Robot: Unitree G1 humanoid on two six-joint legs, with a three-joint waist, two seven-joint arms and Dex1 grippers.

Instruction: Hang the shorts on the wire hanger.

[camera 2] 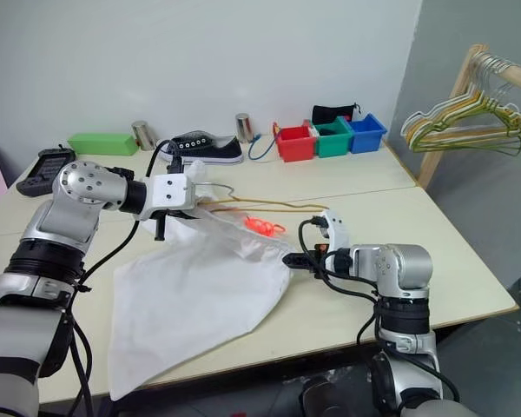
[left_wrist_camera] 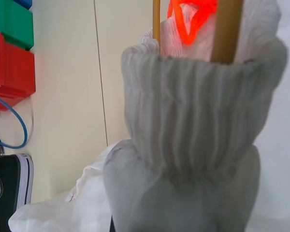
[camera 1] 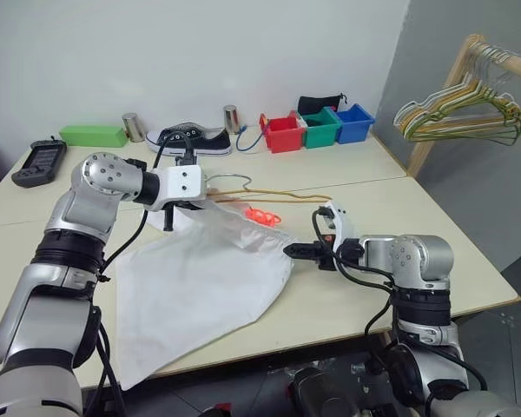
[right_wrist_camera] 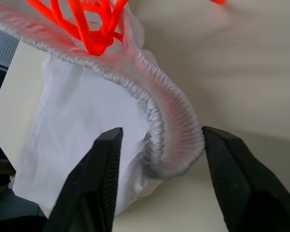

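Observation:
The shorts need to hang on the wire hanger (camera 1: 269, 196), so my right gripper should next grab the waistband by its gathered corner (camera 1: 283, 250).
The white shorts (camera 1: 200, 287) lie spread on the table, their gathered waistband raised at the far end. My left gripper (camera 1: 189, 207) is shut on that waistband and holds it up. In the left wrist view the ribbed waistband (left_wrist_camera: 198, 116) drapes over the fingers. The golden wire hanger (camera 1: 269, 196) is partly inside the waistband, and its wires (left_wrist_camera: 156, 19) run down into the opening. The orange-red drawstring (camera 1: 260, 215) hangs at the waistband's opening. My right gripper (right_wrist_camera: 162, 131) is open at the waistband's right corner (right_wrist_camera: 171, 140), one finger on each side of the fold.
Behind the hanger stand a black shoe (camera 1: 191, 139), two metal cans, a green box (camera 1: 93, 135) and red (camera 1: 282, 133), green (camera 1: 321, 128) and blue (camera 1: 354, 122) bins. A wooden rack with bunched hangers (camera 1: 460, 113) is at the right. A black device (camera 1: 39, 162) lies far left.

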